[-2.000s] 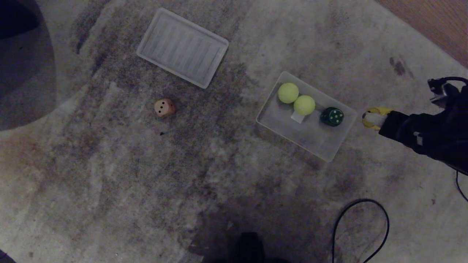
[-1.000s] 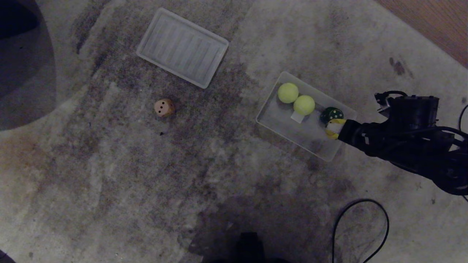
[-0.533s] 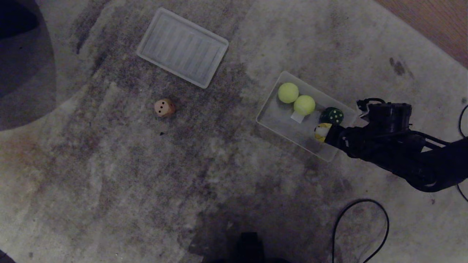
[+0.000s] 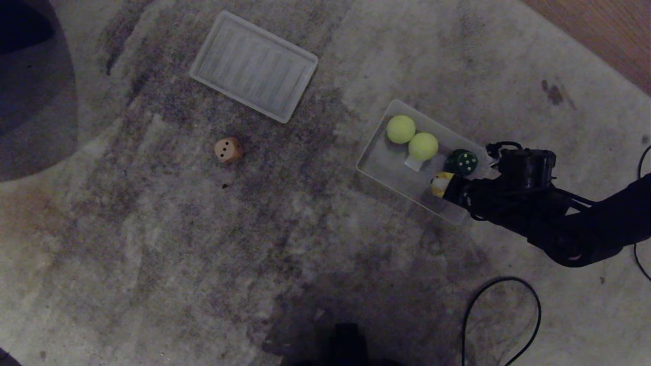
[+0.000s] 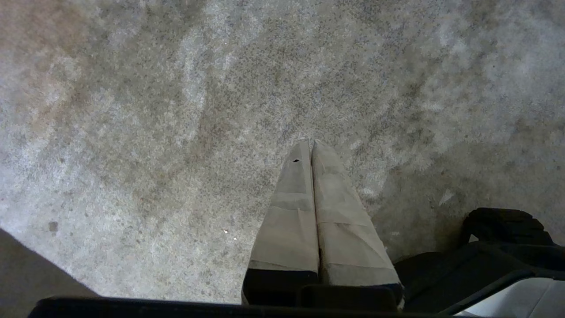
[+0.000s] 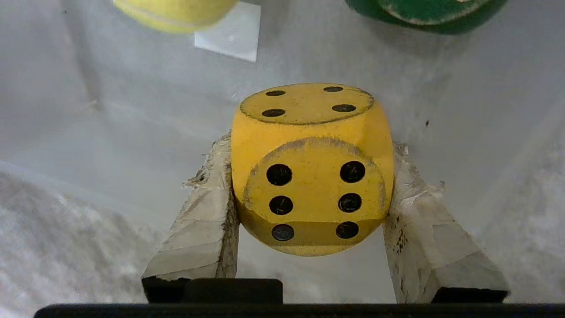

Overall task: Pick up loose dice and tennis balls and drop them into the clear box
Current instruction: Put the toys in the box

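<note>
The yellow die (image 4: 439, 184) (image 6: 311, 170) is low over the bottom of the clear box and would stay in the box, so I need to open my right gripper.
My right gripper (image 4: 441, 185) (image 6: 311, 145) is shut on a yellow die (image 6: 311, 170) with black pips, holding it over the near right part of the clear box (image 4: 381, 170). In the box lie two tennis balls (image 4: 401, 128) (image 4: 423, 146) and a dark green die (image 4: 462, 162). A pinkish-tan die (image 4: 228, 150) lies loose on the carpet to the left. In the left wrist view my left gripper (image 5: 310, 143) hangs shut and empty over bare carpet; it is outside the head view.
A flat ribbed clear lid (image 4: 254, 66) lies on the carpet at the back left. A black cable (image 4: 501, 315) loops on the carpet near right. Wooden floor (image 4: 605, 30) shows at the far right corner. A dark shape (image 4: 30, 91) fills the far left.
My right arm has reached leftward with the yellow die, from the box's right end to over its near right part. Everything else has stayed in place.
</note>
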### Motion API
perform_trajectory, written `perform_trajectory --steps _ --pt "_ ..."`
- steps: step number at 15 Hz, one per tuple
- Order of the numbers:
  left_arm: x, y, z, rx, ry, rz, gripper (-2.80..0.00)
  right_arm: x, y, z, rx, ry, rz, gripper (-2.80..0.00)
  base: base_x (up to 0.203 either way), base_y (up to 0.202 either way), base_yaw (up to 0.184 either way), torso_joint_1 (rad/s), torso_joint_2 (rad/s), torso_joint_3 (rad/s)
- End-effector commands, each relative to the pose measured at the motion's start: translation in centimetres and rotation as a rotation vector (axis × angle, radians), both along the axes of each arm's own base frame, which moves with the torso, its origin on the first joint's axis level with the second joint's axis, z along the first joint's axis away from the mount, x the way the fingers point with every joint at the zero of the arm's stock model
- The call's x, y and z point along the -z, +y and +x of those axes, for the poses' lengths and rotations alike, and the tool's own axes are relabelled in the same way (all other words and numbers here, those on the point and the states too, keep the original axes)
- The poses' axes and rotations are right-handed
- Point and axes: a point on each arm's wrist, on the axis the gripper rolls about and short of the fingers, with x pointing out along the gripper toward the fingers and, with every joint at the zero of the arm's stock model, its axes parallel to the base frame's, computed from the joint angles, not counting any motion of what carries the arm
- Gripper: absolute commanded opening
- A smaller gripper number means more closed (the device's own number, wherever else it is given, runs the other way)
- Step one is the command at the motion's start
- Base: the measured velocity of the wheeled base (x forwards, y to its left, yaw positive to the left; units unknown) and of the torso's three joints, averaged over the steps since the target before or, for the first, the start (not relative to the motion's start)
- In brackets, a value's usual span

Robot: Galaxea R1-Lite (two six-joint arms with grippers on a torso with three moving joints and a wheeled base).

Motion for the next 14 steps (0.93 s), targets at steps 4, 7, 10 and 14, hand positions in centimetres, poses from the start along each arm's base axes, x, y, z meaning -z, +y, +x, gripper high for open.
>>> perform_trajectory --steps 4,7,10,14 --pt "0.04 0.00 0.01 -0.001 0.001 0.000 -2.80 0.07 0.24 -0.01 0.007 -0.002 -0.002 -2.80 0.000 0.000 0.000 0.000 0.00 0.000" --pt "0.04 0.00 0.01 -0.001 0.001 0.000 -2.80 -0.48 0.18 -0.23 0.011 -0.014 0.000 -2.80 0.000 0.000 0.000 0.000 0.00 0.000" --pt "0.04 0.00 0.01 -0.001 0.001 0.000 -2.80 0.02 0.17 0.02 0.040 -0.006 -0.009 -2.80 0.000 0.000 0.000 0.000 0.00 0.000" --pt "0.04 0.00 0.01 -0.001 0.001 0.000 -2.80 -0.02 0.16 0.09 0.048 -0.009 -0.014 -2.80 0.000 0.000 0.000 0.000 0.00 0.000"
